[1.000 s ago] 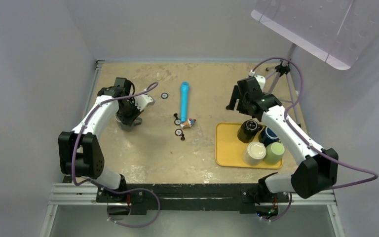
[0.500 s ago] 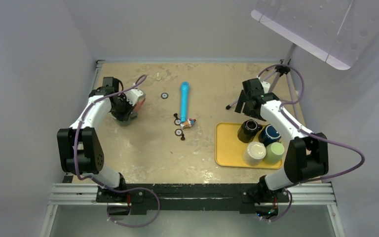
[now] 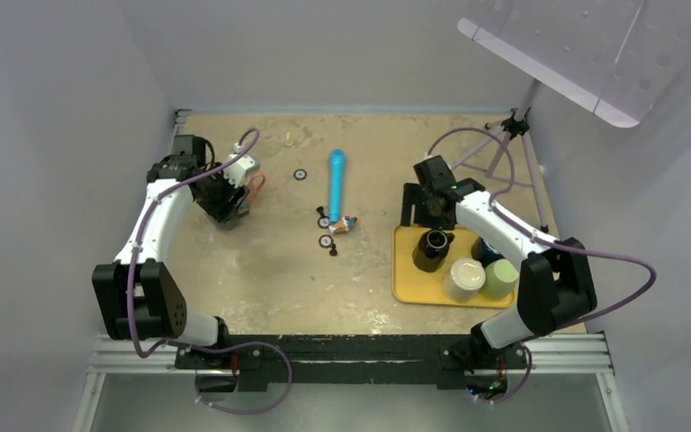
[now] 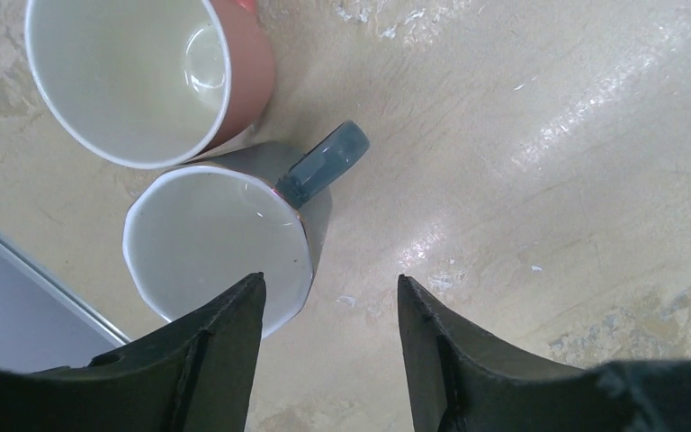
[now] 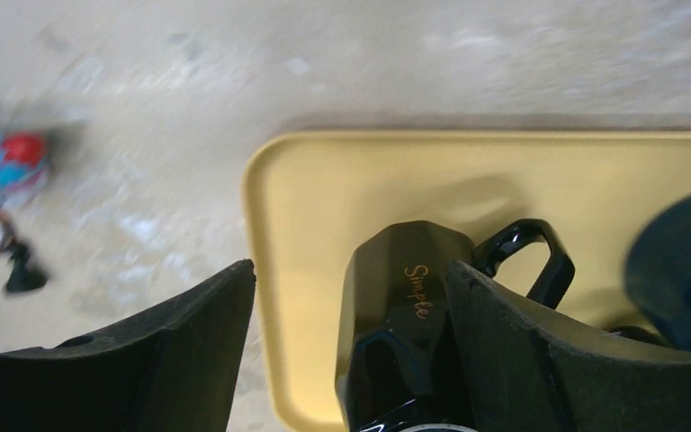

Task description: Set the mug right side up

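Note:
My left gripper will turn the mug upright by its free body, so my right gripper next needs to grab the black mug by its handle (image 3: 451,238) (image 5: 544,245).
A glossy black mug (image 3: 431,251) stands on the yellow tray (image 3: 407,279), apparently base up. My right gripper (image 3: 424,220) hangs over it, open. In the right wrist view the black mug (image 5: 407,306) sits between the fingers, against the right finger (image 5: 540,360) and well apart from the left one. At the far left my left gripper (image 3: 226,205) is open above a grey mug (image 4: 220,238) that stands mouth up. My left gripper (image 4: 329,277) straddles that mug's rim without touching it. A pink mug (image 4: 139,76) stands upright beside it.
The tray also holds a cream mug (image 3: 463,278), a green mug (image 3: 502,279) and a dark blue mug (image 3: 490,247). A blue cylinder (image 3: 335,184), small toy pieces (image 3: 336,227) and a ring (image 3: 300,175) lie mid-table. A tripod (image 3: 509,133) stands back right.
My left gripper has opened and let go of the grey mug. My right arm swung left and down over the black mug, which shifted left on the tray.

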Motion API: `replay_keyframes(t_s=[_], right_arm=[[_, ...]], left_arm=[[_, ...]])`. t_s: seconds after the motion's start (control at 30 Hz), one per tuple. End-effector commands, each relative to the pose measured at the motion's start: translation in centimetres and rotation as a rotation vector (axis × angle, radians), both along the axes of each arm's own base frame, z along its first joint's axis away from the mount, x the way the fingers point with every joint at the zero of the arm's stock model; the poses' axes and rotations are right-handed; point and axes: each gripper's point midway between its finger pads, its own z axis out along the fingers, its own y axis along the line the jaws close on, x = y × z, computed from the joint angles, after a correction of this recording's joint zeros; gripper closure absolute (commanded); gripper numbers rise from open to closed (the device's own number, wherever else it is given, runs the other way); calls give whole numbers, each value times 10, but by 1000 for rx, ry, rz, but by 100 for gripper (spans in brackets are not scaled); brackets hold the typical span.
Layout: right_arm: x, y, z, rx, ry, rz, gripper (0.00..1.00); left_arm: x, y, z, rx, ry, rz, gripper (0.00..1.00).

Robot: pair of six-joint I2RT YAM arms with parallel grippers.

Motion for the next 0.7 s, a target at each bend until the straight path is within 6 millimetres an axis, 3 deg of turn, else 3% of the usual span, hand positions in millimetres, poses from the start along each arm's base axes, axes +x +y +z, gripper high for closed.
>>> replay_keyframes(t_s=[0.0,0.1,0.2,0.3,0.43,0.67], right_arm=[[-15,58,32,146,-35,184,20],[-15,56,52,135,-70,187,14],[-3,12,65,21,-133,-16,7],[4,-21,55,114,-137,-169,12],[2,-19,34,141,-82,-179,22],[-8,0,-10,200,30,-145,20]], left_arm=[[-2,-8,26,-47,-37,-14,39],[-5,-12,33,-60,-47,-23,38],[-7,-15,37,-72,-53,-31,37],[-10,-17,38,-82,-59,-37,37],[-11,-16,37,-77,-67,-40,37],[-13,-17,36,-81,-69,-44,37]])
